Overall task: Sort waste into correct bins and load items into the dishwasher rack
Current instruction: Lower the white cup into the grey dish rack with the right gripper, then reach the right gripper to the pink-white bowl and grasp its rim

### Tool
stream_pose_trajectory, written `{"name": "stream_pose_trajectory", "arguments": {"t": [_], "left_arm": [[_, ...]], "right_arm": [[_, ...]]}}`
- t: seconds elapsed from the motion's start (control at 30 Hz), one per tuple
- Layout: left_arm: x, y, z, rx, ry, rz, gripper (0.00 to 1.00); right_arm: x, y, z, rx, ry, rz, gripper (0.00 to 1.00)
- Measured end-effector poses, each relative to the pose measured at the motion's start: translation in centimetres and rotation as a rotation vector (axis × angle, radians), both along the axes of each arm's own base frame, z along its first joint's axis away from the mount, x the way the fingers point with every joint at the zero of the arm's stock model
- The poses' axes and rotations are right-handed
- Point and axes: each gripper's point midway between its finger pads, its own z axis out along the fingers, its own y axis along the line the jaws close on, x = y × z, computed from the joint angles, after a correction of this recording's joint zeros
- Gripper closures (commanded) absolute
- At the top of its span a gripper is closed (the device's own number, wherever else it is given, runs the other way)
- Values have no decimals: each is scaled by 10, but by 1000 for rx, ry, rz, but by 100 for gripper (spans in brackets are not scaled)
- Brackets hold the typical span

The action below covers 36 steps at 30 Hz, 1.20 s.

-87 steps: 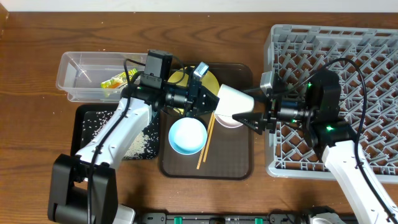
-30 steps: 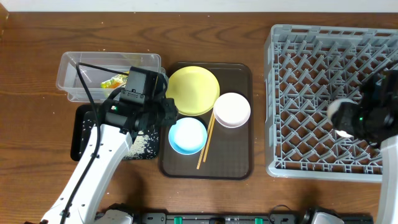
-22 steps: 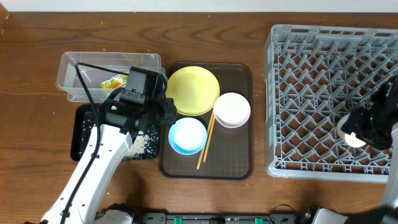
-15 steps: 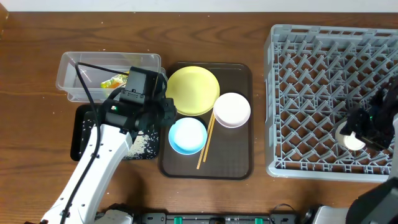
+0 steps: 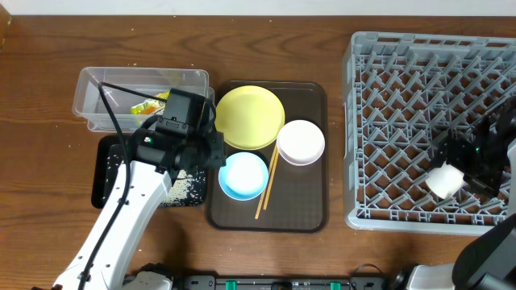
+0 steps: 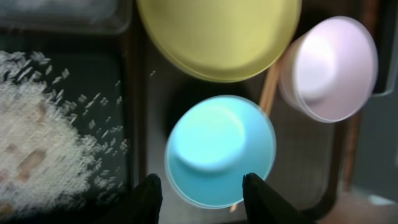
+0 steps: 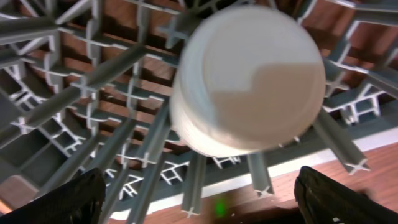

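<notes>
The right gripper grabs the white bowl (image 6: 329, 65) by its rim on the rack-facing side next, which leaves the bowl's body free to tilt into the dishwasher rack.
The pale cup (image 5: 445, 180) lies tilted among the pegs at the front right of the grey dishwasher rack (image 5: 403, 72). In the right wrist view the cup (image 7: 249, 81) shows one round end, and my right gripper (image 7: 205, 205) stands wide open, clear of it. My left gripper (image 6: 200, 199) hovers open over the near rim of the light blue bowl (image 6: 219, 149), fingers apart on either side. The yellow plate (image 6: 217, 34), white bowl (image 6: 329, 65) and chopsticks (image 6: 268, 93) lie beyond it. The snack wrapper (image 5: 147, 105) sits in the clear tub (image 5: 97, 89).
The dishes rest on a dark brown serving tray (image 5: 306, 209) at the table's middle. Left of it lies the black tray (image 5: 109, 173) with scattered rice (image 5: 181, 187). The left arm reaches over that tray's right end.
My right gripper has opened and let go of the cup, which now rests lower in the rack. The left gripper has opened and moved left.
</notes>
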Motion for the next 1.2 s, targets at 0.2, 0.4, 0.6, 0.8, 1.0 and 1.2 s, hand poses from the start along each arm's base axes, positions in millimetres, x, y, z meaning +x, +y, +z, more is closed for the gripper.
{"name": "stream_pose_trajectory", "arguments": {"t": [0.2, 0.4, 0.6, 0.8, 1.0, 1.2], "left_arm": [[-10, 15, -7, 77, 43, 20, 53], [-11, 18, -7, 97, 45, 26, 53], [-18, 34, -11, 109, 95, 80, 52], [-23, 66, -12, 113, 142, 202, 48], [-23, 73, -12, 110, 148, 234, 44], [-23, 73, -12, 110, 149, 234, 41]], "right_arm": [[24, 6, 36, 15, -167, 30, 11], [51, 50, 95, 26, -438, 209, 14], [66, 123, 113, 89, -539, 458, 17], [85, 199, 112, 115, -610, 712, 24], [101, 254, 88, 58, -602, 860, 25], [116, 283, 30, -34, -488, 897, 28]]}}
